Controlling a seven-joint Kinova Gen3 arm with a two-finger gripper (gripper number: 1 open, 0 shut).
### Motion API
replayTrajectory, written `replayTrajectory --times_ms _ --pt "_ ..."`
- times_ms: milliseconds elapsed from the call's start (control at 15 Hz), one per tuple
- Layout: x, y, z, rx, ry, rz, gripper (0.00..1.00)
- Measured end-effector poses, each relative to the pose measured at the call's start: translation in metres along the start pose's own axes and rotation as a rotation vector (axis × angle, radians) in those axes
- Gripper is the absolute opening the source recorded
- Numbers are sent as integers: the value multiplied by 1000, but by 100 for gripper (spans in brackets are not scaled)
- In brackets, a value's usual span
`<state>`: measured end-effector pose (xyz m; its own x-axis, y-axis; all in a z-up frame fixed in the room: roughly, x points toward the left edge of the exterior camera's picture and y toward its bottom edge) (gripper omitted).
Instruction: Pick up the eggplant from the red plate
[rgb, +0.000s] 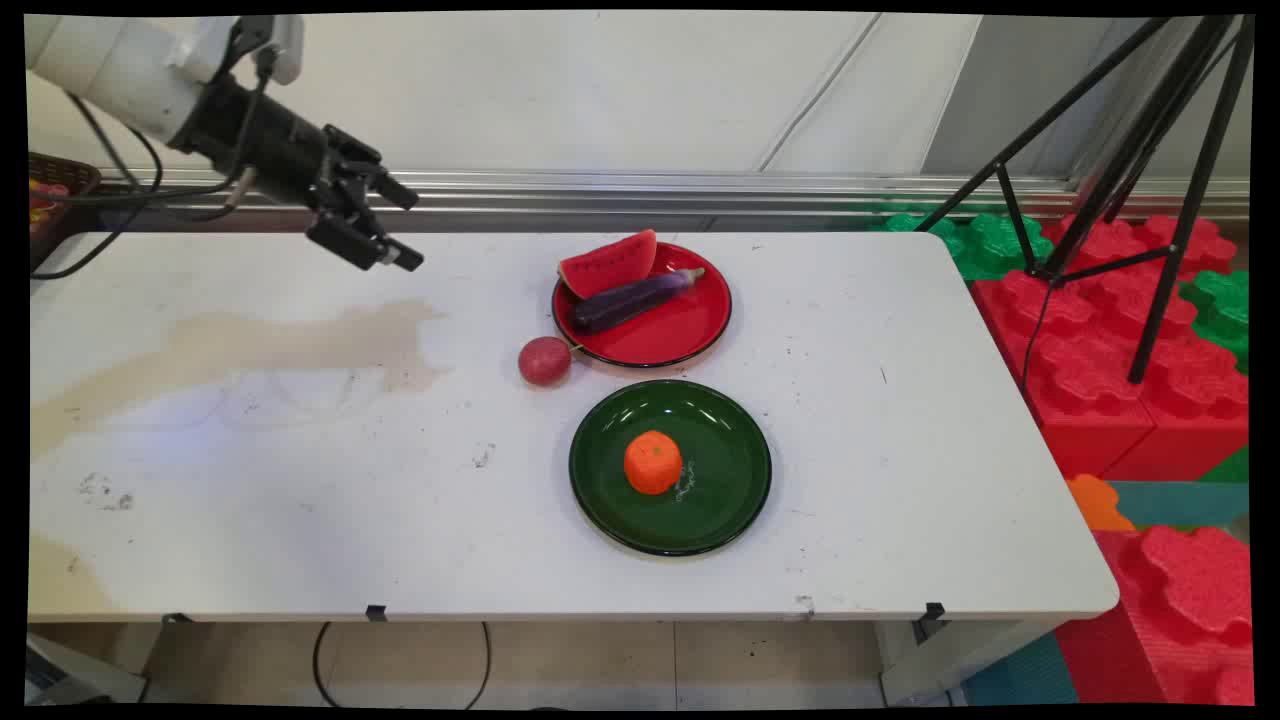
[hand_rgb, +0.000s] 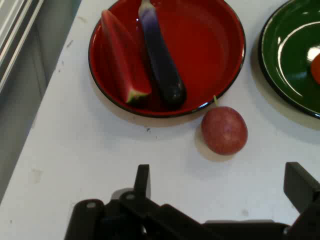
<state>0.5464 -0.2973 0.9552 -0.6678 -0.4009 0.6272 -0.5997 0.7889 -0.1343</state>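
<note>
I will next lift the purple eggplant out of the red plate (rgb: 680, 330), and for that my gripper will grab it by its thick dark body (rgb: 609, 308).
My gripper (rgb: 405, 226) hangs open and empty above the table's far left part, pointing toward the plates; in the hand view its gripper (hand_rgb: 220, 182) fingers stand wide apart. Nearest to it is a red round fruit (rgb: 545, 361) (hand_rgb: 224, 130) lying on the table beside the red plate (rgb: 680, 330) (hand_rgb: 210, 45). That plate carries a watermelon slice (rgb: 608, 266) (hand_rgb: 122, 70) and a purple eggplant (rgb: 632, 299) (hand_rgb: 161, 57). In front of it a green plate (rgb: 720, 490) (hand_rgb: 280, 55) holds an orange (rgb: 653, 462).
The arm's brownish shadow (rgb: 240, 345) falls over the table's left half. A black tripod (rgb: 1130, 160) stands on red and green foam blocks (rgb: 1110, 340) right of the table. A basket (rgb: 50, 190) sits at the far left edge. Black cables hang from the arm.
</note>
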Motion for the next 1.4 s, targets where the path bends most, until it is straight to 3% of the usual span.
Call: replayTrajectory --times_ms 467,933,1400 --pt "29 -14 36 13 0 2 100" --pt "70 -26 91 20 -17 13 100" --pt "100 -25 155 26 -82 -2 100"
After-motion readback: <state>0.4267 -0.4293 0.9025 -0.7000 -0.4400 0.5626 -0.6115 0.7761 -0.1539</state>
